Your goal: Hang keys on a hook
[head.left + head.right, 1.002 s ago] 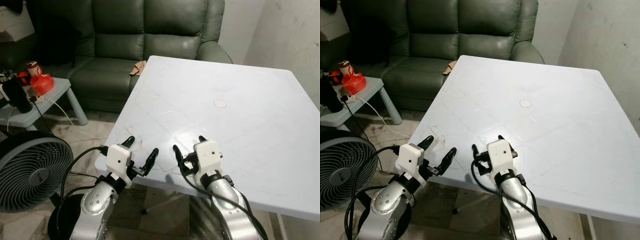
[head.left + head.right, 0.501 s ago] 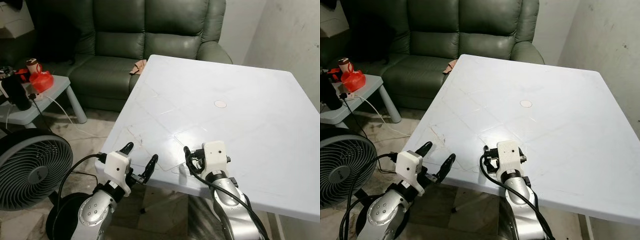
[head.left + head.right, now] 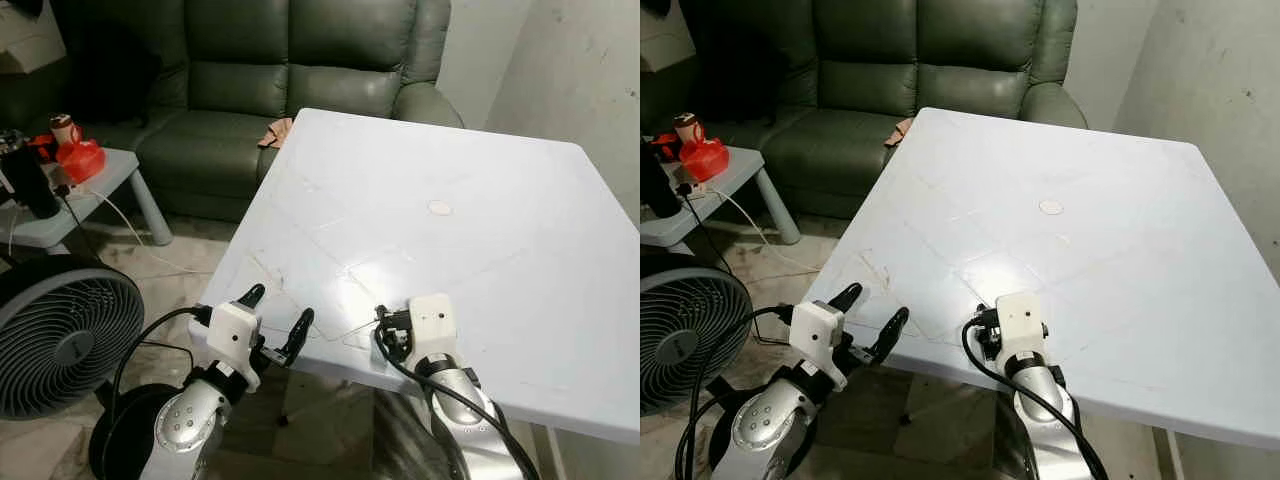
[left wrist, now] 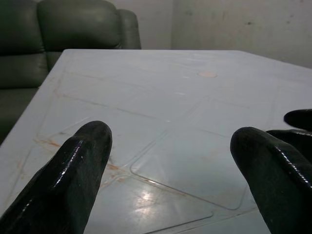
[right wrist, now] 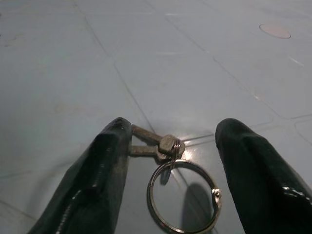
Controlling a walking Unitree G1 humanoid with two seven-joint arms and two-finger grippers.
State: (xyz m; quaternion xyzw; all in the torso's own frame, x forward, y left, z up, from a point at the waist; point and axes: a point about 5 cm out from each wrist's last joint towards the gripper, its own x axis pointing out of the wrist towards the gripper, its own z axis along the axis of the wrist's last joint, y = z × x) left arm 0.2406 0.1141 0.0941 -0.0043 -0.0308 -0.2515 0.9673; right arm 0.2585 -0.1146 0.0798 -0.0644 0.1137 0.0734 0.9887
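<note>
Next, the right gripper picks up the bunch of keys by its split ring. Then it hangs the keys on a hook.
A small bunch of metal keys (image 5: 163, 145) on a split ring (image 5: 182, 196) lies flat on the white table (image 3: 480, 200), close to its front edge. My right gripper (image 5: 174, 127) is open and tipped down over the keys, one black finger (image 5: 105, 161) on either side of them; one key's tip touches or nearly touches that finger. In the head views the right gripper (image 3: 388, 328) hides the keys. My left gripper (image 3: 280, 308) is open and holds nothing, hovering just off the table's front left corner.
A dark green sofa (image 3: 300, 70) stands behind the table. On the floor at left is a round fan (image 3: 65, 340), beside a low side table (image 3: 95, 185) with a red bag (image 3: 78, 160) and a cable. A bare wall (image 3: 570, 70) rises at right.
My right gripper has drawn back toward the table's front edge and tilted its fingers down onto the surface. The left gripper has sunk a little and stays open.
</note>
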